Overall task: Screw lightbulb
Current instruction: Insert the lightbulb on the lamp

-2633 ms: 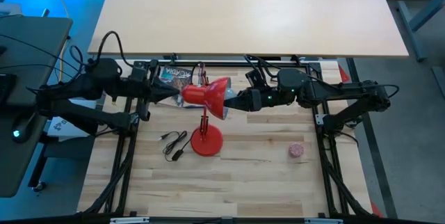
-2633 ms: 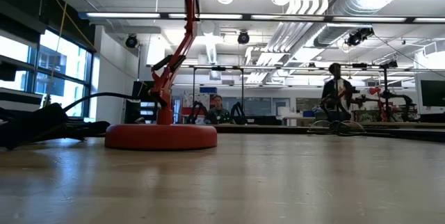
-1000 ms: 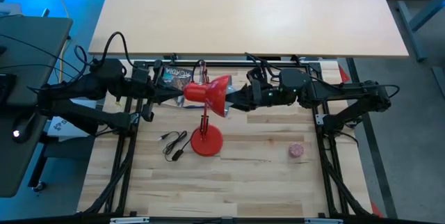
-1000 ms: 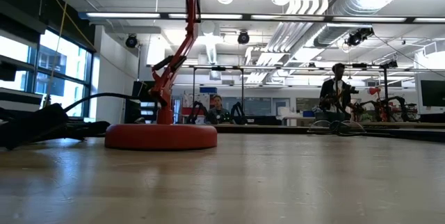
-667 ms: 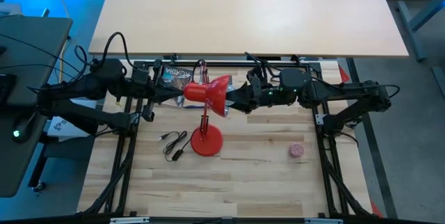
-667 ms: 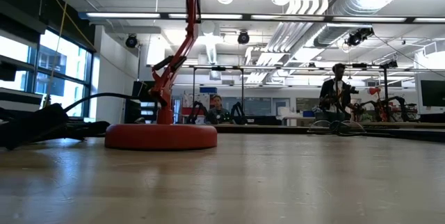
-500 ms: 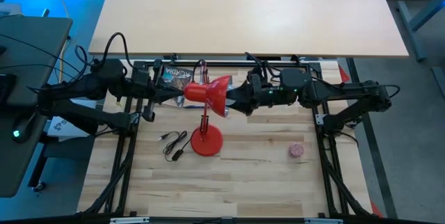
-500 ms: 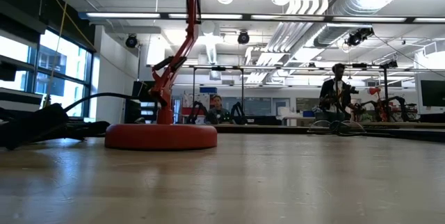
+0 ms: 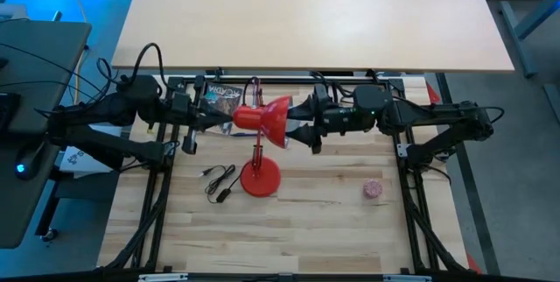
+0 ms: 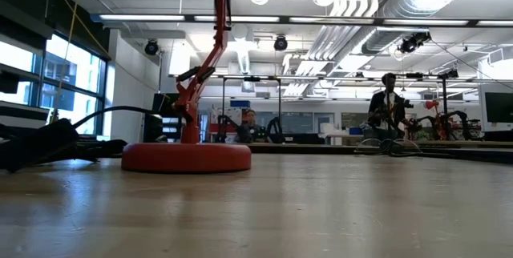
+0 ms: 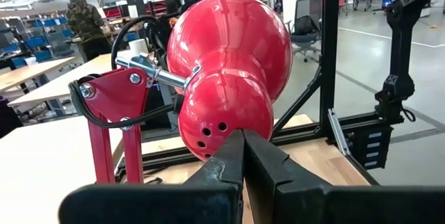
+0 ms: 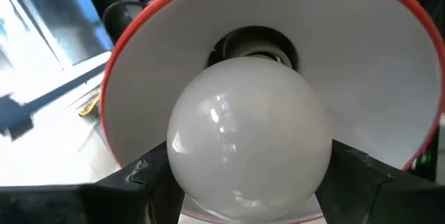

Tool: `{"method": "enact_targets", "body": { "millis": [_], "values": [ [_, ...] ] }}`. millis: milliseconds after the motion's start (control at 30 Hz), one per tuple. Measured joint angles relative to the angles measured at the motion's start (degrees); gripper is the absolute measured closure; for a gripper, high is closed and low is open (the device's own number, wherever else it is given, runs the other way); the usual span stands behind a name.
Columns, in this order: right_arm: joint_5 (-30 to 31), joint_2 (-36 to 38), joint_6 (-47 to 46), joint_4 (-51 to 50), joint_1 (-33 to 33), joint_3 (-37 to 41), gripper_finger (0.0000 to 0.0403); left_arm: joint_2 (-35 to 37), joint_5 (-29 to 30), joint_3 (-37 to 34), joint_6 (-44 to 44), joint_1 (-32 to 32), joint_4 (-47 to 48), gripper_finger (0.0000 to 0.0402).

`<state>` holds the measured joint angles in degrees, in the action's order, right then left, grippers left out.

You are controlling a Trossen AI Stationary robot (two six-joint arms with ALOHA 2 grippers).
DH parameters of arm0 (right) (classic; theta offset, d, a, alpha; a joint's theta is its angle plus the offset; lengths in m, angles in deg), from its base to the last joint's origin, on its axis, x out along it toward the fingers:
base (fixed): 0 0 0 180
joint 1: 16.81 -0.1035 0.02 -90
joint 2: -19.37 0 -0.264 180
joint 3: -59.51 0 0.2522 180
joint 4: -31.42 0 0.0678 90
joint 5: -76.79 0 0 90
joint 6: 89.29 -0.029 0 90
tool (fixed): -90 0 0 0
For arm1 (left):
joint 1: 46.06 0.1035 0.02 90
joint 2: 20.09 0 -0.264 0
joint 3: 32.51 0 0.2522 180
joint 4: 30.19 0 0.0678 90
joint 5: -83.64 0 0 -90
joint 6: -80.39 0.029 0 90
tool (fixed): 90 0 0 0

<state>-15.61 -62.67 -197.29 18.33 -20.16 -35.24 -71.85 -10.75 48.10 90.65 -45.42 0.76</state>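
Note:
The bulb's neck [image 12: 256, 58] is in the dark socket [image 12: 254, 43], so my right gripper needs to open its fingers.
A red desk lamp stands on its round base [image 9: 260, 178] [image 10: 186, 158], its shade [image 9: 265, 118] lying level with the opening toward the table's right. The white lightbulb [image 12: 250, 130] sits inside the shade, its neck at the dark socket [image 12: 254, 43]. My right gripper [image 9: 296, 123] [image 12: 250, 179] reaches into the shade's mouth and is shut on the bulb. My left gripper [image 9: 220, 123] [image 11: 243, 151] is shut, at the rear of the shade [image 11: 222, 106]. Neither gripper shows in the low view. My left gripper's shut fingertips [image 11: 240, 144] meet the lower rear dome of the shade [image 11: 212, 130], below its pivot bracket. They come level from the table's left. My right gripper pinches the bulb's glass globe [image 12: 191, 158] between its two fingers [image 12: 149, 175], on opposite sides of its widest part. The fingers come level from the table's right, along the bulb's axis. The bulb is held level in the shade, clear of the table, its neck in the socket.
A small pink ball [image 9: 374, 189] lies on the wood at the right. The lamp's black cord and plug [image 9: 219, 182] lie left of the base. A printed packet [image 9: 221, 96] sits behind the shade. Black frame rails [image 9: 411, 203] run along both sides. People stand in the room beyond.
My right gripper has rolled about its own axis while staying in place on the bulb; its fingers now show one above the other in the high view. My left gripper has rolled slightly. The lamp has kept its place.

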Motion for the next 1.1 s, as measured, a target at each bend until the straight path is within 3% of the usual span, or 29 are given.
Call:
{"method": "enact_targets", "body": {
  "millis": [1100],
  "values": [
    [0.37,-0.09,3.34,1.31,0.31,0.11,0.0155,0.04,0.18,-0.04,-1.61,0.02,-0.28,0.0401]
  ]
}}
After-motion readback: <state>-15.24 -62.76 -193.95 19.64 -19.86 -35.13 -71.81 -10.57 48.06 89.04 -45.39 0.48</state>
